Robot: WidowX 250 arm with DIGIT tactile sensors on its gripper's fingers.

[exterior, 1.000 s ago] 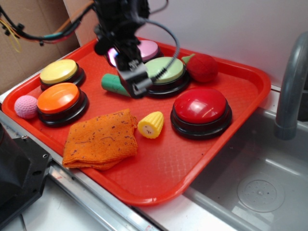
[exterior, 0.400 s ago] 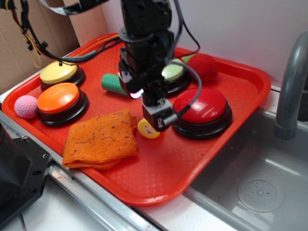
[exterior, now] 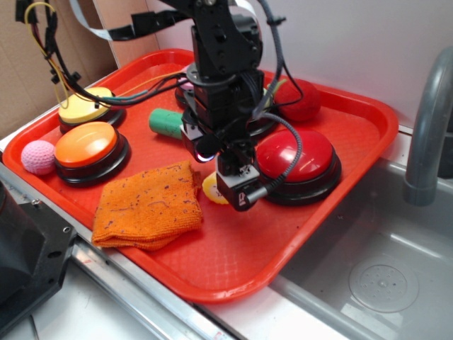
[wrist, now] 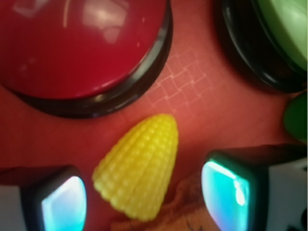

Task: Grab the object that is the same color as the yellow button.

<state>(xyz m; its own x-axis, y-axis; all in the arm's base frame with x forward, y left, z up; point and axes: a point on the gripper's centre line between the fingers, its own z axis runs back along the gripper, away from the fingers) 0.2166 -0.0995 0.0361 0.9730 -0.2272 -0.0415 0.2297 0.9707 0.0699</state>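
Note:
I will grab the corn by its wide end (wrist: 132,195) with my gripper next, to pick out the object that matches the yellow button.
The object, a small yellow corn cob piece (wrist: 139,168), lies on the red tray (wrist: 192,91) with its tip toward the red button. My gripper (wrist: 144,199) is open, one finger on each side of the corn's wide end, not touching it. In the exterior view the gripper (exterior: 225,185) hangs low over the corn (exterior: 210,187), which is mostly hidden behind it. The yellow button (exterior: 86,106) sits at the tray's far left.
A red button (exterior: 297,164) stands just right of the corn, the green button (wrist: 284,33) behind it. An orange cloth (exterior: 150,205) touches the corn's left side. An orange button (exterior: 86,147), pink ball (exterior: 37,156), green cylinder (exterior: 165,122) and red toy (exterior: 303,100) also lie on the tray. The sink (exterior: 382,276) is on the right.
The arm has swung from above the green button forward and down to the corn, and the open fingers now straddle it.

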